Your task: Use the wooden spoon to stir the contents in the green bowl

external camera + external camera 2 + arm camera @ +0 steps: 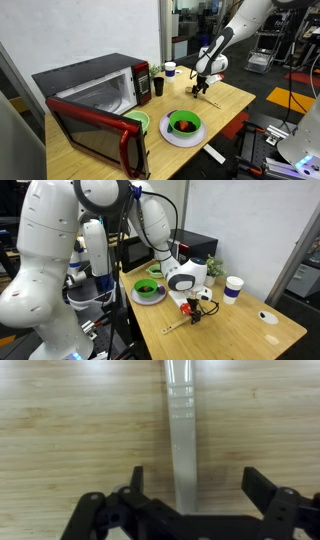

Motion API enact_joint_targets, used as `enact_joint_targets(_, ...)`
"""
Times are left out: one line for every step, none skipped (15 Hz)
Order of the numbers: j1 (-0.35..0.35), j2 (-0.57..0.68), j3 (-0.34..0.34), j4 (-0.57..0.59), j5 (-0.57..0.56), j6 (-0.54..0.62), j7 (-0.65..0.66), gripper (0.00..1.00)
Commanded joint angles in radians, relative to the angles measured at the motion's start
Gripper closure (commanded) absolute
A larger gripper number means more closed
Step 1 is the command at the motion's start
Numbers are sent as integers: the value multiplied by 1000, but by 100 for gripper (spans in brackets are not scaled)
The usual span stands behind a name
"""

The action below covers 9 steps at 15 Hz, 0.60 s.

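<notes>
My gripper picks up the wooden spoon (177, 327) by its pale handle next, so the spoon's head stays free to stir the green bowl's contents.
The wooden spoon (177, 327) lies flat on the wooden table; in the wrist view its pale handle (183, 420) runs straight away from me. My gripper (200, 485) is open and low over the table, one finger on each side of the handle, not closed on it. It shows in both exterior views (203, 90) (192, 308). The deep-green bowl (184, 124) (148, 288) sits on a light purple plate (168, 137), apart from the gripper. The red and dark contents (185, 126) lie inside it.
A microwave (95, 88) stands at the back with its red-rimmed door (95, 135) swung open, and a paler lime-green bowl (137, 121) sits beside the door. A black cup (158, 86) and a white cup (170, 69) (233, 288) stand nearby. A white object (215, 154) lies at the table's edge.
</notes>
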Motion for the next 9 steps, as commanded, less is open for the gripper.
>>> enact_joint_targets(-6, 33, -8, 8, -6, 42, 14, 0)
enact_joint_targets(-1, 34, -12, 3, -11, 49, 20, 0)
enact_joint_targets(2, 37, -16, 2, -14, 56, 24, 0)
enact_joint_targets(7, 38, -20, -1, -19, 65, 31, 0)
enact_joint_targets(12, 42, -23, -1, -24, 70, 36, 25)
enact_joint_targets(16, 45, -26, 0, -30, 75, 43, 27)
enact_joint_targets(19, 47, -30, 0, -36, 80, 50, 34)
enact_joint_targets(19, 43, -31, 1, -41, 79, 54, 41)
enact_joint_targets(22, 41, -31, 0, -44, 82, 60, 47)
